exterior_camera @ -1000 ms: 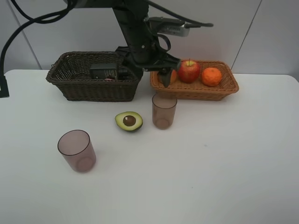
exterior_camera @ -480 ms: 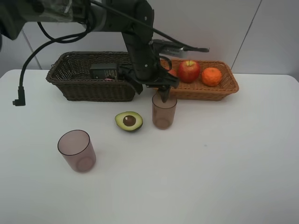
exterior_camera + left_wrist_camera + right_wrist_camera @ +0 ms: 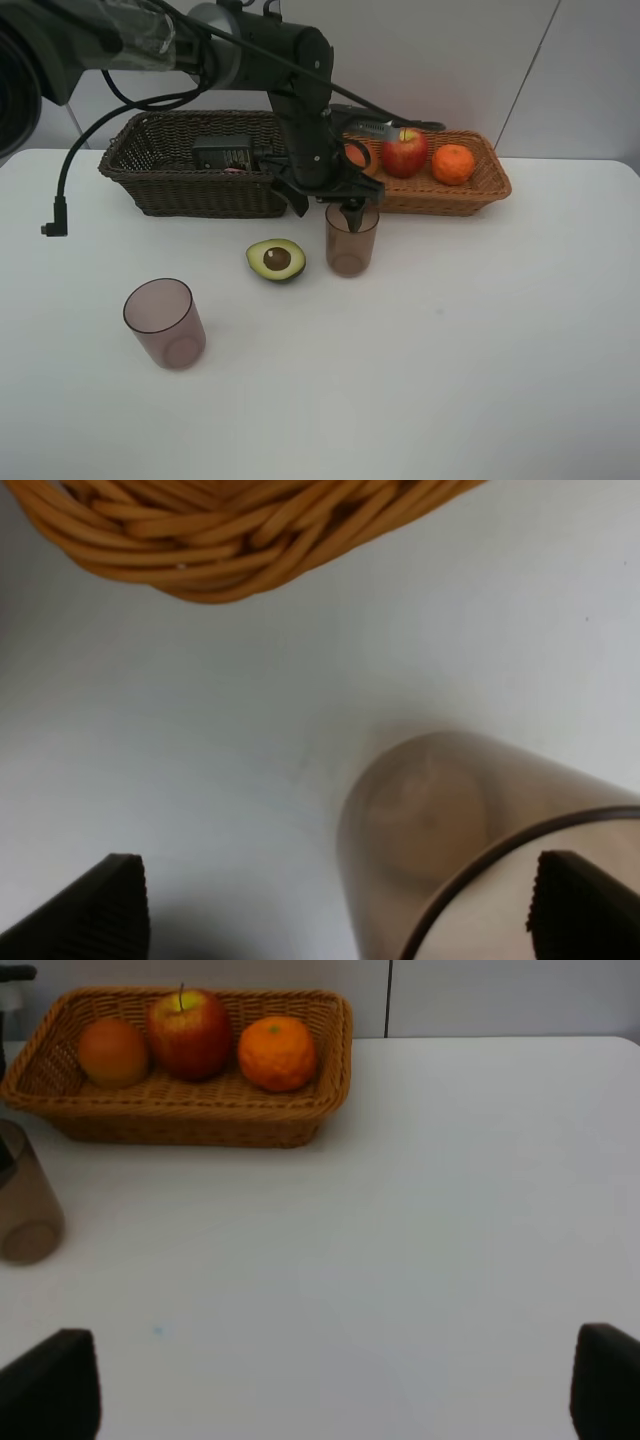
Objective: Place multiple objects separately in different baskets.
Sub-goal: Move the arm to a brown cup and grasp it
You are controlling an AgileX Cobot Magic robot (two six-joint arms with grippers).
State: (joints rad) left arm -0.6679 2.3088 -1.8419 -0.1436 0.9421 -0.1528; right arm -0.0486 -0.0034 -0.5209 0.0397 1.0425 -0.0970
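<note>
The fingers straddle the brown cup's side (image 3: 333, 232), one down inside its opening (image 3: 367, 216), so it is time to close my left gripper on the cup.
My left gripper (image 3: 341, 206) hangs open right over the rim of a translucent brown cup (image 3: 351, 240) standing upright just in front of the light tan basket (image 3: 480, 190). In the left wrist view the gripper (image 3: 345, 920) straddles that cup (image 3: 440, 830), one fingertip (image 3: 110, 910) well clear of it, nothing gripped. The tan basket holds a red apple (image 3: 404, 152), a tangerine (image 3: 453, 164) and a peach-coloured fruit (image 3: 113, 1050). A halved avocado (image 3: 276, 259) lies left of the cup. A second cup (image 3: 165, 322) stands front left. My right gripper (image 3: 325, 1390) is open above bare table.
The dark brown basket (image 3: 160, 185) sits back left with a dark pump bottle (image 3: 225, 152) lying inside. A black cable with a plug (image 3: 55, 222) hangs over the table's left side. A white wall stands behind the baskets.
My left arm has come straight down to the rim of the brown cup. The objects have not moved.
</note>
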